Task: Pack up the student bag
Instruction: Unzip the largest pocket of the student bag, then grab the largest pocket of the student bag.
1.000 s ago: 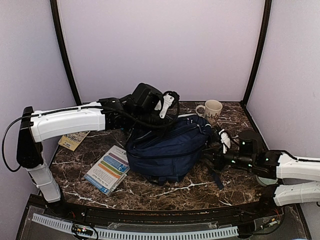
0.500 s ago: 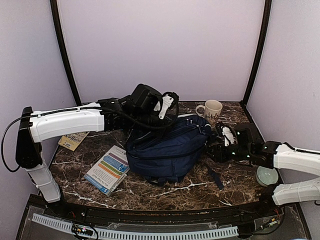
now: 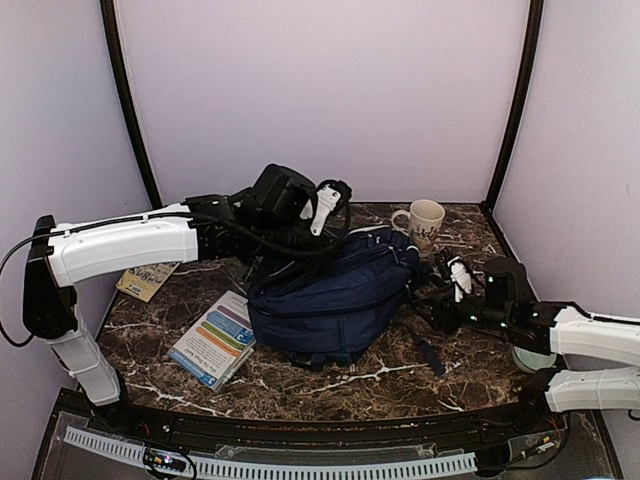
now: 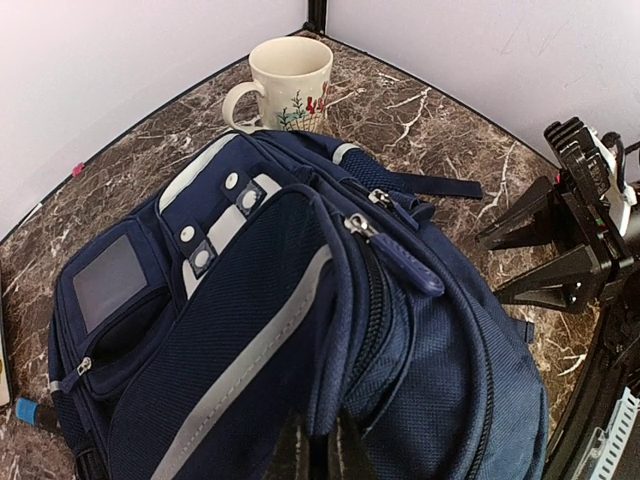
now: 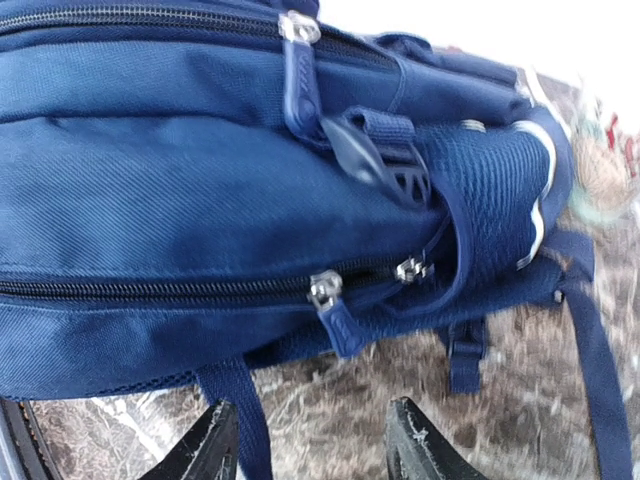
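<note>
The metal zipper pull unzips the student bag for packing. I should grab it by its blue tab (image 5: 343,328) with my right gripper next.
The student bag (image 3: 325,300), navy with a grey-white stripe, lies on its side in the middle of the marble table. My left gripper (image 4: 315,452) is shut on a fold of the student bag's fabric beside a zipper, at the bag's top (image 3: 312,243). My right gripper (image 5: 312,440) stands open just off the bag's right side (image 3: 428,298), with nothing between its fingers. A zipper pull (image 5: 335,315) hangs just beyond them, and a blue strap (image 5: 240,420) runs past the left finger.
A cream flowered mug (image 3: 422,220) stands behind the bag at the back right. A colourful book (image 3: 218,338) lies left of the bag, and a small booklet (image 3: 147,280) lies further left. A pale round object (image 3: 530,355) sits beside the right arm.
My right gripper has stayed open and shifted a little along the bag's right side. The left gripper keeps its hold, and the bag's top has shifted slightly left.
</note>
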